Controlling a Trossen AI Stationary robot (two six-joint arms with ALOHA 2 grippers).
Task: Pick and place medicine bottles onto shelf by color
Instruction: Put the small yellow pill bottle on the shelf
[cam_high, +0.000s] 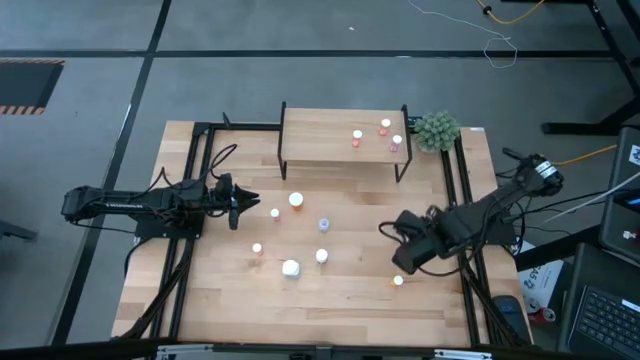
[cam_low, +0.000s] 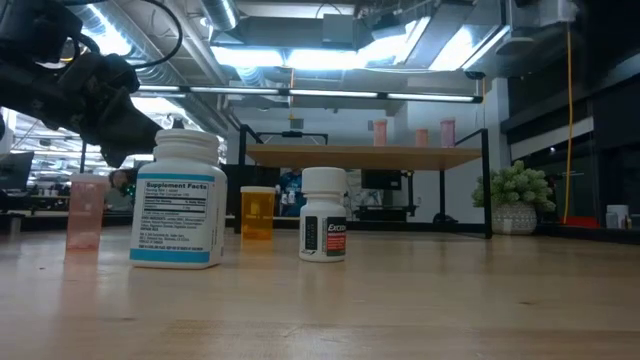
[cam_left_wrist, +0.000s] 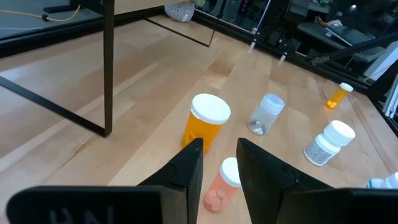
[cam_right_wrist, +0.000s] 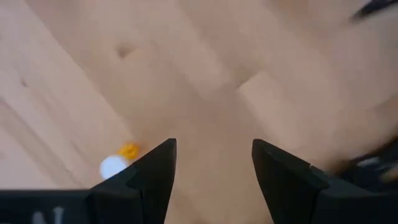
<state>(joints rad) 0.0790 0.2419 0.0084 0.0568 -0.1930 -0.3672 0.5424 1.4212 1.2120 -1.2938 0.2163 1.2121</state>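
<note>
My right gripper will next grab the tiny orange bottle by its white cap (cam_high: 397, 280). Then it can put the bottle on the shelf (cam_high: 340, 135).
The shelf (cam_high: 340, 135) stands at the table's far side with three small pink/orange bottles (cam_high: 384, 128) on its right half. Several bottles stand on the table, among them an orange one (cam_left_wrist: 208, 124), a small pink one (cam_left_wrist: 221, 186), a clear bluish one (cam_left_wrist: 266, 112) and white ones (cam_left_wrist: 329, 143). My left gripper (cam_left_wrist: 221, 158) is open at the table's left (cam_high: 250, 200), and the pink bottle shows just past its fingertips, untouched. My right gripper (cam_right_wrist: 211, 168) is open above the table's right side (cam_high: 405, 262). A tiny orange bottle (cam_right_wrist: 118, 163) stands on the table (cam_high: 397, 281).
A green plant in a pot (cam_high: 437, 130) stands at the shelf's right end. Black rails (cam_high: 190, 230) run along the table's left and right sides. In the low view a large white bottle (cam_low: 178, 215) and a smaller white bottle (cam_low: 323, 215) stand near the front edge.
</note>
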